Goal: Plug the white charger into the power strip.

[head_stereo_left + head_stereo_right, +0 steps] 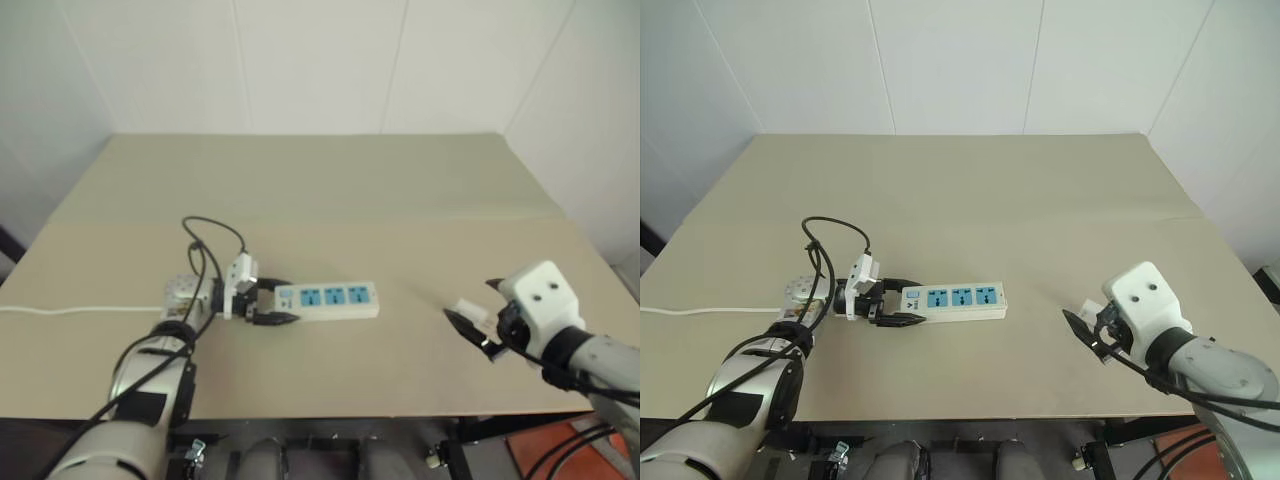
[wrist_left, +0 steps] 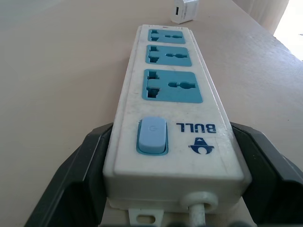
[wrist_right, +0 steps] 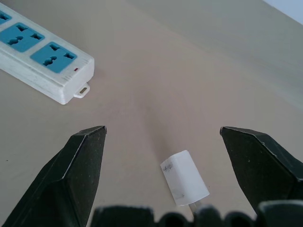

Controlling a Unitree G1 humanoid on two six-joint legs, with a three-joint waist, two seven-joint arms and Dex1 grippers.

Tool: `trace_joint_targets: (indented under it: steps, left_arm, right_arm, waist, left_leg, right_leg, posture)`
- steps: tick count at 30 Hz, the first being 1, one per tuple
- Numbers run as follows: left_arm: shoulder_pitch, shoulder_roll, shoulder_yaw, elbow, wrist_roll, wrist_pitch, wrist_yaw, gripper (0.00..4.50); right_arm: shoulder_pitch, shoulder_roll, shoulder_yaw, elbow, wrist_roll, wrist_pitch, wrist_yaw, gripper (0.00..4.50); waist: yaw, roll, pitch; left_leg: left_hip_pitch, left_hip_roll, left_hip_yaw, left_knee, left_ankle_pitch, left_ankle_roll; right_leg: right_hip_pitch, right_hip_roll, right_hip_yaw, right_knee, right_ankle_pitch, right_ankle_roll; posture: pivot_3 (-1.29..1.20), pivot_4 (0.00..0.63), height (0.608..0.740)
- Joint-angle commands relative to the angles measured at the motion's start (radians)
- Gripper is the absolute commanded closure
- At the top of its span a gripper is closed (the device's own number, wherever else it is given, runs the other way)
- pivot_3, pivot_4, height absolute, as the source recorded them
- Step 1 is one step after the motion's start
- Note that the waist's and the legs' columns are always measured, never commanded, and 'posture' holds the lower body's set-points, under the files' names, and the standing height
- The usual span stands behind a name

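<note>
Thin prongs stick out of one end of the charger. My right gripper grabs the charger by the flat facing sides of its body (image 1: 472, 310) next.
The power strip (image 1: 330, 299), a long white bar with three blue socket faces, lies flat near the middle of the tan table (image 1: 330, 190). My left gripper (image 1: 278, 302) is shut on its switch end, one black finger (image 2: 80, 175) against each long side. The white charger (image 3: 184, 183), a small boxy adapter, lies on the table to the strip's right, apart from it. My right gripper (image 3: 163, 130) hovers over the charger, open wide, with the charger between its fingers and untouched. The charger (image 1: 468, 308) peeks out beside the right gripper head.
The strip's thin white cord (image 1: 60, 310) runs left across the table to its edge. Black cables (image 1: 205, 250) loop above my left wrist. The table's front edge is close below both grippers. White walls stand behind the table.
</note>
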State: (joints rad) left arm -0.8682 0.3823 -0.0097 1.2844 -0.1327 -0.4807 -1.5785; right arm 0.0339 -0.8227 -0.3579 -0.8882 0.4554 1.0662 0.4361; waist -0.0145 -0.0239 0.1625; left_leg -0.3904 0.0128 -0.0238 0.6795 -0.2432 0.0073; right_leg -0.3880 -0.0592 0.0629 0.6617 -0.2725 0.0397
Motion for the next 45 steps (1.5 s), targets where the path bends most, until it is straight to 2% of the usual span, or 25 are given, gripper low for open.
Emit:
trace_joint_targets:
  steps: [1, 3, 5, 8, 10, 16, 19, 23, 32, 45]
  left_arm:
    - [0.000, 0.001, -0.017, 0.012, 0.055, -0.001, -0.008, 1.19]
    - [-0.004, -0.001, -0.015, 0.010, 0.059, 0.001, -0.014, 1.19]
    - [-0.006, -0.003, -0.016, 0.007, 0.065, -0.001, -0.024, 1.19]
    - [-0.013, -0.010, -0.012, 0.005, 0.067, 0.002, -0.030, 1.19]
    - [-0.017, -0.015, -0.012, 0.005, 0.073, 0.001, -0.030, 1.19]
    - [-0.020, -0.028, -0.016, 0.003, 0.086, -0.007, -0.024, 1.19]
    - [-0.016, -0.034, -0.016, 0.000, 0.088, -0.012, -0.025, 1.19]
    - [-0.011, -0.039, -0.014, -0.002, 0.086, -0.012, -0.020, 1.19]
    - [0.001, -0.037, -0.020, -0.005, 0.095, -0.022, -0.014, 1.19]
    - [0.003, -0.035, -0.018, -0.007, 0.093, -0.027, -0.011, 1.19]
  right_arm:
    - [-0.090, -0.101, 0.016, 0.064, 0.018, 0.066, 0.046, 0.00]
    - [-0.176, -0.179, 0.055, 0.134, 0.036, 0.107, 0.092, 0.00]
    - [-0.280, -0.317, 0.157, 0.212, 0.040, 0.133, 0.182, 0.00]
    - [-0.481, -0.428, 0.328, 0.337, 0.052, 0.162, 0.301, 0.00]
    - [-0.642, -0.485, 0.498, 0.392, 0.019, 0.160, 0.425, 0.00]
    - [-0.960, -0.485, 0.895, 0.511, -0.127, 0.145, 0.690, 0.00]
    - [-1.037, -0.430, 1.011, 0.591, -0.188, 0.156, 0.743, 0.00]
    - [-1.078, -0.358, 1.083, 0.715, -0.259, 0.159, 0.755, 0.00]
    - [-1.072, -0.270, 1.119, 0.917, -0.371, 0.102, 0.762, 0.00]
    - [-1.010, -0.236, 1.103, 0.979, -0.426, 0.068, 0.794, 0.00]
  waist:
    - [0.000, 0.000, 0.000]
    - [0.000, 0.000, 0.000]
    - [-0.001, 0.000, 0.000]
    - [-0.001, 0.001, 0.000]
    - [0.000, 0.001, 0.000]
    - [0.009, 0.001, 0.000]
    - [0.011, 0.001, 0.000]
    - [0.015, 0.001, 0.000]
    - [0.021, 0.002, 0.000]
    - [0.021, 0.002, -0.001]
  left_leg:
    - [0.000, 0.000, 0.000, 0.000, 0.000, 0.000]
    - [0.000, 0.000, 0.000, -0.001, 0.000, 0.000]
    - [0.000, 0.000, 0.001, -0.002, 0.000, 0.000]
    - [-0.001, 0.001, 0.001, -0.002, 0.000, 0.000]
    - [-0.002, 0.001, 0.001, -0.003, 0.000, 0.001]
    - [-0.013, 0.000, -0.001, -0.001, -0.001, 0.002]
    - [-0.016, 0.000, -0.001, 0.001, -0.001, 0.002]
    - [-0.016, 0.000, -0.001, 0.001, -0.001, 0.002]
    - [-0.016, 0.000, 0.000, 0.001, -0.001, 0.002]
    - [-0.016, 0.000, 0.000, 0.001, -0.001, 0.002]
  right_leg:
    - [0.000, 0.000, 0.000, 0.000, 0.000, 0.000]
    - [0.000, 0.000, 0.000, -0.001, 0.000, 0.000]
    - [-0.001, 0.000, 0.000, -0.001, 0.001, -0.001]
    - [-0.002, 0.000, 0.000, -0.003, 0.001, -0.001]
    - [-0.002, 0.000, 0.000, -0.004, 0.001, -0.001]
    - [-0.010, -0.001, -0.002, -0.006, 0.001, -0.001]
    - [-0.015, -0.002, -0.002, -0.004, 0.001, -0.001]
    - [-0.016, -0.002, -0.002, -0.004, 0.001, -0.001]
    - [-0.017, -0.002, -0.002, -0.003, 0.001, -0.001]
    - [-0.017, -0.002, -0.002, -0.002, 0.001, -0.001]
  posture:
    - [0.00, 0.150, 0.740]
    - [0.00, 0.150, 0.740]
    - [0.00, 0.150, 0.740]
    - [0.00, 0.150, 0.740]
    - [0.00, 0.150, 0.740]
    - [0.00, 0.150, 0.740]
    - [0.00, 0.150, 0.740]
    - [0.00, 0.150, 0.740]
    - [0.00, 0.150, 0.740]
    - [0.00, 0.150, 0.740]
